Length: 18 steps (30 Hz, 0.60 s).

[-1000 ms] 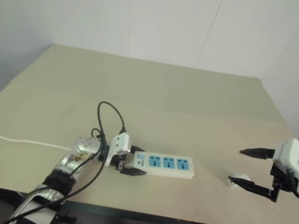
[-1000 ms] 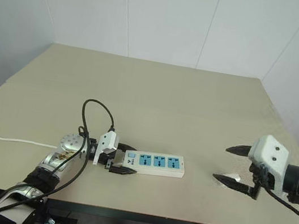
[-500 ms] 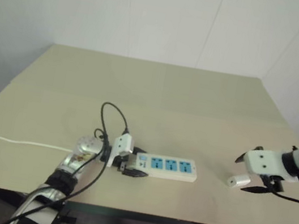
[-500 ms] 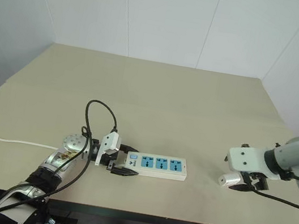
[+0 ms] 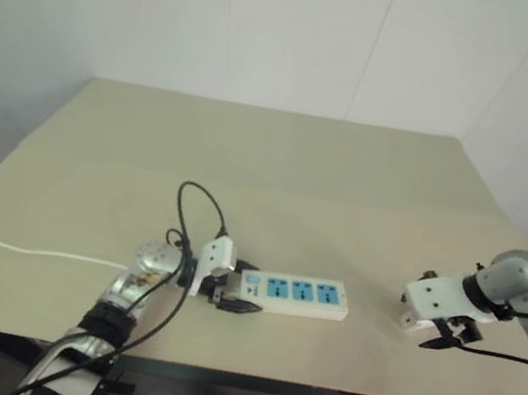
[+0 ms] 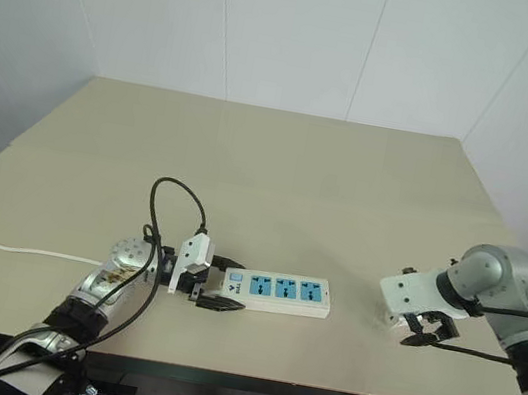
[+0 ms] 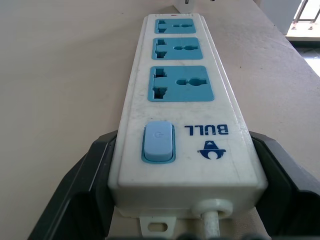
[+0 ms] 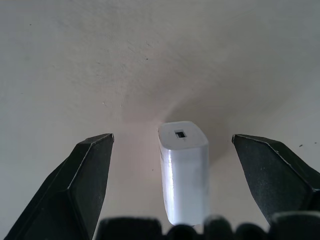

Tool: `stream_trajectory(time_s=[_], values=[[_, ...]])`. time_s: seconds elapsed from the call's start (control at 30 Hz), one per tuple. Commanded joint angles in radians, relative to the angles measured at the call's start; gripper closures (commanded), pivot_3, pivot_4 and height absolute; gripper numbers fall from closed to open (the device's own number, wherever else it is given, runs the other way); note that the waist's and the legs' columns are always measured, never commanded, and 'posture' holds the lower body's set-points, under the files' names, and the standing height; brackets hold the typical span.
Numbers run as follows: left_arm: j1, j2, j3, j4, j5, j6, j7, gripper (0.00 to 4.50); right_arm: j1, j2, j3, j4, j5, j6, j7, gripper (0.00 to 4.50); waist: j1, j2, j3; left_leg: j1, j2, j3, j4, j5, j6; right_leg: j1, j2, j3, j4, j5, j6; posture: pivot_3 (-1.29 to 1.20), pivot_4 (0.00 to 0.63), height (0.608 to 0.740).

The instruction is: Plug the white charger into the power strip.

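The plug of the white charger needs to stay free to go into the power strip, so my right gripper should grab the charger by its body (image 8: 184, 180) next.
The power strip (image 5: 294, 292), a flat white bar with three blue socket panels, lies near the table's front edge. My left gripper (image 5: 228, 289) is shut on its switch end, and the left wrist view has a black finger (image 7: 82, 195) pressed against each side of the strip (image 7: 182, 100). The white charger (image 8: 184, 170) lies on the table at the right. My right gripper (image 5: 432, 333) points down over it and is open. One finger (image 8: 82, 180) stands on each side of the charger, clear of it.
The strip's thin white cord (image 5: 32, 249) runs left to the table's edge. A black cable loop (image 5: 198, 199) rises over my left wrist. The beige table (image 5: 280, 160) stretches back to the white wall, and its right edge is close to my right arm.
My right gripper has turned from level to pointing down and has sunk over the charger, which now lies between its fingers. The left gripper and the strip have shifted slightly to the right.
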Motion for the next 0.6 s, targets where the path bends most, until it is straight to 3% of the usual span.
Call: stream_trajectory(time_s=[0.03, 0.17, 0.2, 0.27, 0.53, 0.6], values=[[0.009, -0.003, -0.023, -0.019, -0.006, 0.010, -0.003, 1.21, -0.023, 0.014, 0.007, 0.013, -0.039, -0.010, -0.007, 0.00, 0.000, 0.000, 0.000, 0.000, 0.000, 0.000, 0.000, 0.000, 0.000, 0.000, 0.000, 0.000, 0.000, 0.000, 0.000, 0.00, 0.150, 0.740], [0.009, -0.001, -0.022, -0.024, -0.006, 0.013, -0.002, 1.21, -0.034, 0.033, 0.017, 0.026, -0.072, -0.006, -0.006, 0.00, 0.000, 0.000, 0.000, 0.000, 0.000, 0.000, 0.000, 0.000, 0.000, 0.000, 0.000, 0.000, 0.000, 0.000, 0.000, 0.00, 0.150, 0.740], [0.009, -0.001, -0.022, -0.025, -0.006, 0.013, -0.002, 1.21, -0.036, 0.038, 0.019, 0.030, -0.078, -0.006, -0.005, 0.18, -0.001, 0.000, 0.000, 0.000, 0.000, 0.000, 0.000, 0.000, 0.000, 0.000, 0.000, 0.000, 0.000, 0.000, 0.000, 0.00, 0.150, 0.740], [0.009, 0.000, -0.021, -0.026, -0.005, 0.015, 0.000, 1.21, -0.040, 0.045, 0.022, 0.039, -0.090, -0.008, -0.005, 0.57, -0.001, 0.000, 0.000, 0.000, 0.000, 0.000, 0.000, 0.000, 0.000, 0.000, 0.000, 0.000, 0.000, 0.000, 0.000, 0.00, 0.150, 0.740], [0.008, 0.004, -0.019, -0.027, -0.006, 0.015, 0.002, 1.21, -0.054, 0.060, 0.033, 0.071, -0.118, -0.028, -0.002, 3.06, -0.007, 0.000, 0.000, 0.004, 0.000, 0.000, 0.000, 0.000, 0.000, 0.004, 0.000, 0.000, 0.000, 0.000, 0.000, 0.00, 0.150, 0.740], [0.008, 0.005, -0.019, -0.028, -0.007, 0.015, 0.004, 1.21, -0.055, 0.061, 0.034, 0.074, -0.119, -0.031, 0.000, 3.28, -0.010, 0.000, 0.000, 0.007, 0.000, 0.000, 0.000, 0.000, 0.000, 0.007, 0.000, 0.000, 0.000, 0.000, 0.000, 0.00, 0.150, 0.740]])
